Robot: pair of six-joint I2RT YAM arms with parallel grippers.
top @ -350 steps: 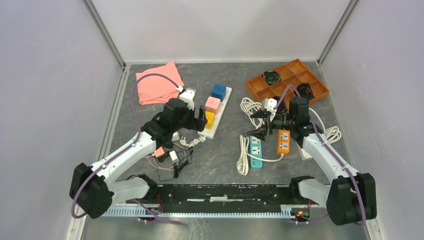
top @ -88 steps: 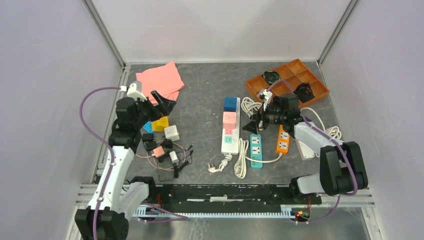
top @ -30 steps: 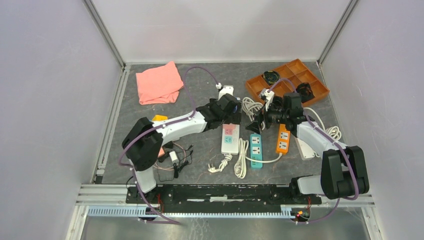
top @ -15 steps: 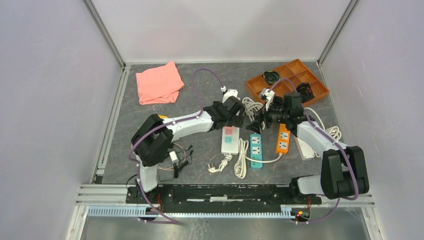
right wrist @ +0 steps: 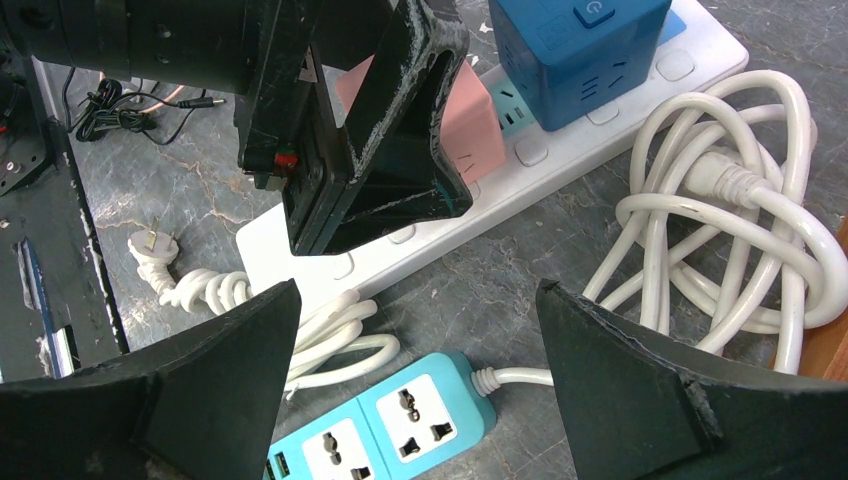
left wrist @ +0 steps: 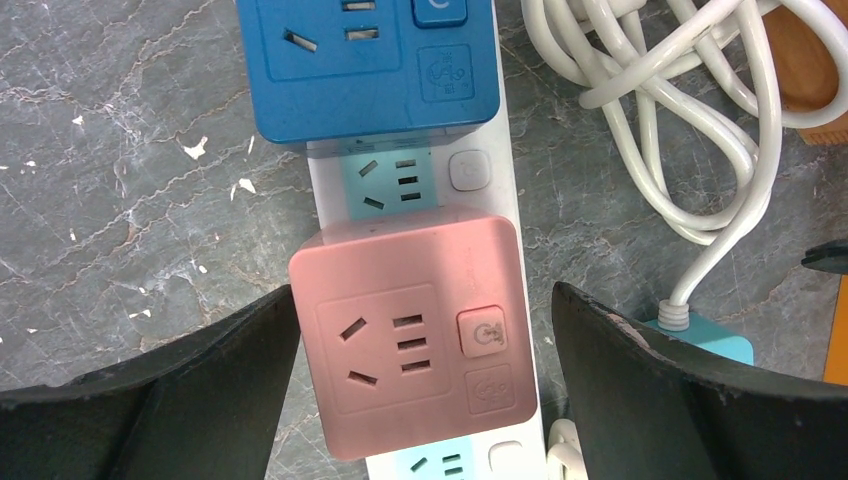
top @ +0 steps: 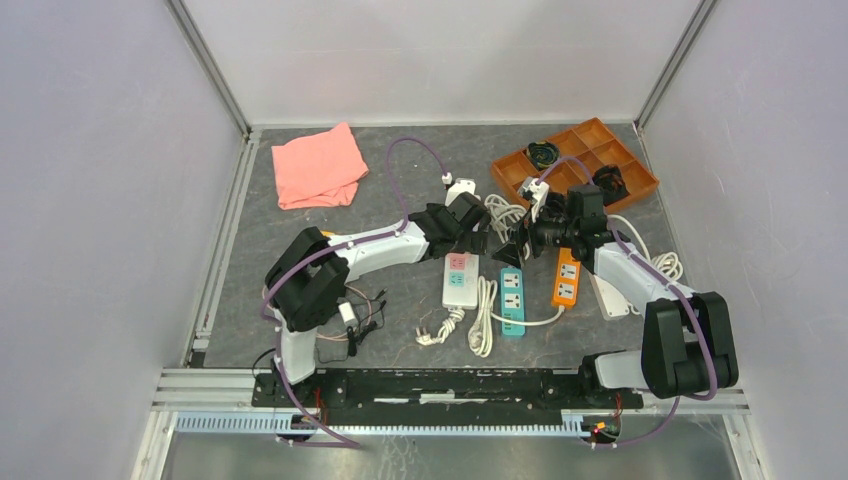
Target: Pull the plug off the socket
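Observation:
My left gripper's fingers are open around the pink cube [right wrist: 475, 120], so the pink cube would stay in the white power strip if I lifted that gripper now.
The long white power strip [top: 461, 289] lies mid-table, its cord [top: 485, 315] looped beside it. A blue cube plug [left wrist: 370, 65] and a pink cube plug [left wrist: 415, 345] sit in it, with a bare light-blue outlet face [left wrist: 390, 180] between them. My left gripper [left wrist: 422, 300] is open and straddles the pink cube, one finger on each side, neither clearly touching; in the top view it [top: 470, 240] hovers over the strip. My right gripper [right wrist: 415, 290] is open and empty just right of the strip, above the teal strip [right wrist: 400, 420]. From there I see the pink cube [right wrist: 475, 120] behind the left gripper's finger [right wrist: 400, 150].
The teal strip [top: 511, 290] and an orange strip [top: 567, 280] lie right of the white one. A coil of white cord [top: 500, 212] and an orange compartment tray [top: 575, 160] are behind. A pink cloth [top: 318, 165] lies back left; adapters and thin cables [top: 340, 310] front left.
My left arm swung from the left side of the table to above the white strip and settled its open jaws around the pink cube. The right gripper has barely moved.

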